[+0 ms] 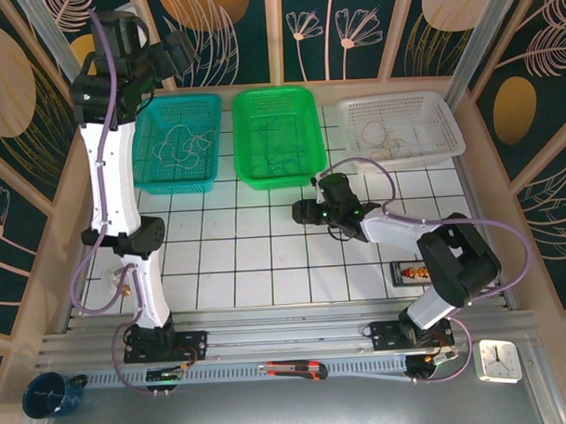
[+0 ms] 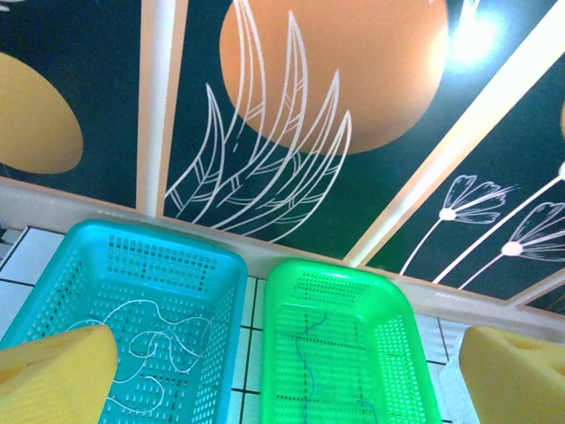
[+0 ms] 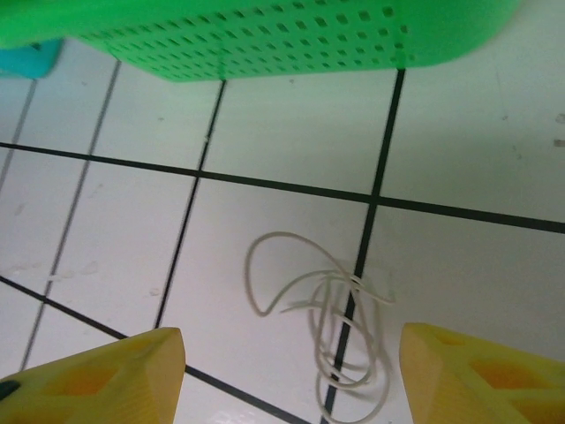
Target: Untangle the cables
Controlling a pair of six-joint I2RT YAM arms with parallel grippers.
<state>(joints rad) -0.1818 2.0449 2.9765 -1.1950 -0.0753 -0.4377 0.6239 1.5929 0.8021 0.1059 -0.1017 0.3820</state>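
The pale cable's bundled loops are the part my right gripper should grab next. A loose end of the cable then stays free for my left gripper, so the cable can be handed over.
A pale cable (image 3: 340, 322) lies on the white tiles in a small bundle of loops, across a black grid line. My right gripper (image 3: 291, 380) hangs open just above it, its yellow fingertips (image 3: 106, 380) spread to either side and not touching it. From above, the right gripper (image 1: 303, 211) sits low in front of the green basket (image 1: 311, 164). My left gripper (image 2: 282, 384) is open and empty, raised high (image 1: 180, 50) over the teal basket (image 2: 231, 265). White cables (image 2: 146, 340) lie in the teal basket and a dark blue cable (image 2: 309, 353) in the green basket (image 2: 275, 291).
A white basket (image 1: 452, 136) at the back right holds pale cable loops (image 1: 392, 134). A small dark packet (image 1: 411, 271) lies by the right arm. On the front rail are a box cutter (image 1: 293, 370), a clock (image 1: 499, 361) and a blue cup (image 1: 49, 392).
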